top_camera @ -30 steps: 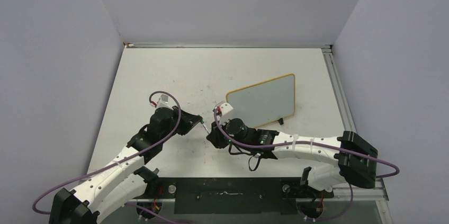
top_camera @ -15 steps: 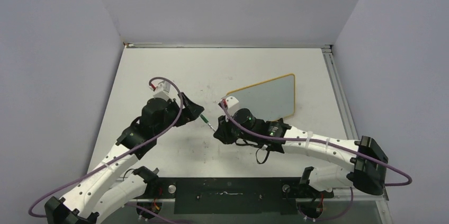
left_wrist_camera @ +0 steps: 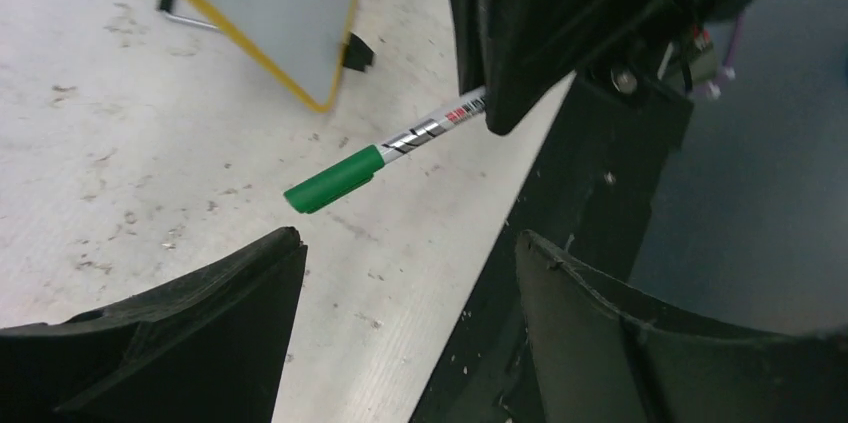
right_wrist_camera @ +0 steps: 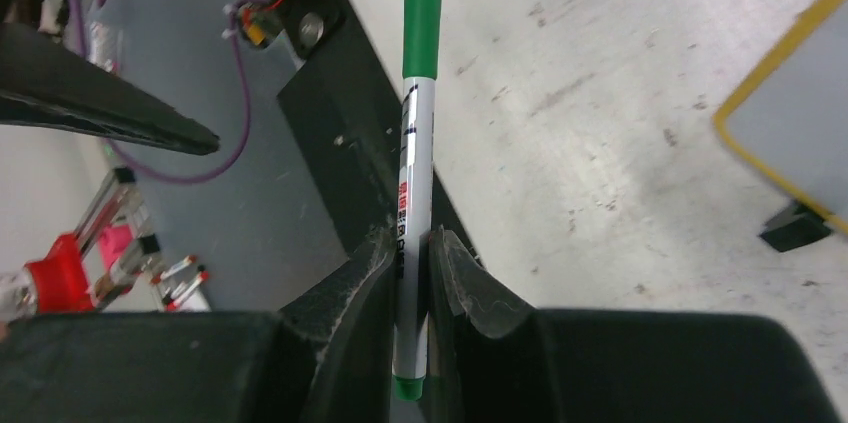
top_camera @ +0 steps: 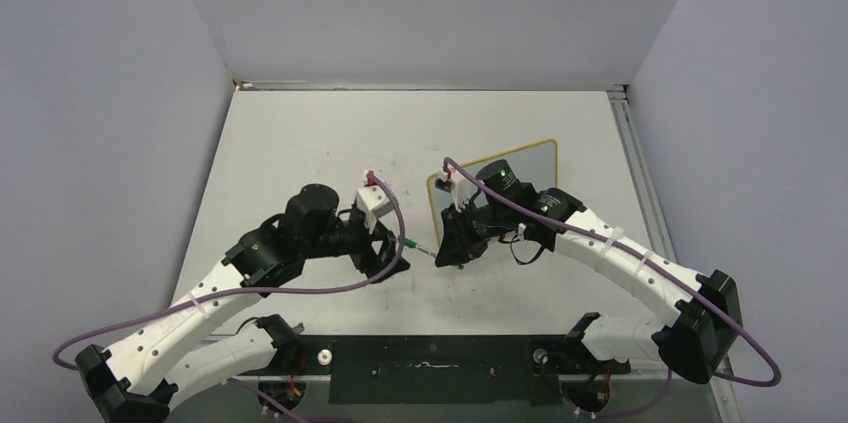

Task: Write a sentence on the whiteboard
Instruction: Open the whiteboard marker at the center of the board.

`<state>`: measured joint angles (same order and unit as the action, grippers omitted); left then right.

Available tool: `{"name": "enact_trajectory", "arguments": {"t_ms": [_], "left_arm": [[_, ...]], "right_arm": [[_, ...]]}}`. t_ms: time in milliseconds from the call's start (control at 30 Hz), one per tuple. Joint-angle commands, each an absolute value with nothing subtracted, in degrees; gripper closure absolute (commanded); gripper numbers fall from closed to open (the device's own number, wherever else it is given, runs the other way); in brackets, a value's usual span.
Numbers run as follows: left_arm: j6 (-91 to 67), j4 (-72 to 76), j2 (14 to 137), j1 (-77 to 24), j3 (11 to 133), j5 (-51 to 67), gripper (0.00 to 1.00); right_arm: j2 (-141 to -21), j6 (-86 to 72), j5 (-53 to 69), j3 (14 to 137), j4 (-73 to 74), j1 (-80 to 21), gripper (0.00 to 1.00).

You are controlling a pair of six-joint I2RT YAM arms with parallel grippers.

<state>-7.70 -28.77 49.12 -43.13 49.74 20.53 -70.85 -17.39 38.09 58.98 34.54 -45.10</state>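
Observation:
The green cap (left_wrist_camera: pixel 335 179) lies beyond my left gripper's open fingers, and closing now would miss it. The gripper first moves toward the cap, then closes.
My right gripper (right_wrist_camera: pixel 407 238) is shut on the white barrel of a marker (right_wrist_camera: pixel 415 123). Its green cap (left_wrist_camera: pixel 335 179) is on and points toward my left gripper (left_wrist_camera: pixel 407 238). That gripper is open, nothing lies between its fingers, and the cap tip hangs just beyond them. From above, the marker (top_camera: pixel 420 247) spans the short gap between the left gripper (top_camera: pixel 395 255) and the right gripper (top_camera: pixel 447 253). The whiteboard (top_camera: pixel 535 168), yellow-rimmed, stands behind the right wrist, which partly covers it. The face I see is plain and the sentence is out of view.
The board's black foot (left_wrist_camera: pixel 355 51) rests on the scuffed white table (top_camera: pixel 300 143). A black base plate (top_camera: pixel 430 368) runs along the near edge under both arms. Grey walls close the left, back and right sides.
My left gripper has opened and let go of the marker's cap end. The right arm has risen and swung toward the board with the marker, and the left arm followed to the right.

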Motion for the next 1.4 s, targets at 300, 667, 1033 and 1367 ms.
{"name": "enact_trajectory", "arguments": {"t_ms": [300, 667, 1033, 1367], "left_arm": [[4.1, -31.1, 52.0, -51.4, 48.7, 29.4, 0.21], [0.6, -29.4, 54.4, -55.8, 48.1, 36.8, 0.86], [-7.6, -16.7, 48.3, -55.8, 40.7, 34.5, 1.0], [-11.6, -10.1, 48.8, -54.9, 37.7, 35.6, 1.0]], "right_arm": [[-68.0, -11.4, 58.2, 60.4, 43.5, -44.9, 0.95], [-68.4, -11.2, 60.8, 60.8, 43.1, -46.6, 0.95], [-64.3, -22.1, 57.1, 54.1, 29.1, -44.3, 0.33], [-57.9, -39.2, 57.5, 43.8, 7.8, -45.6, 0.39]]}}
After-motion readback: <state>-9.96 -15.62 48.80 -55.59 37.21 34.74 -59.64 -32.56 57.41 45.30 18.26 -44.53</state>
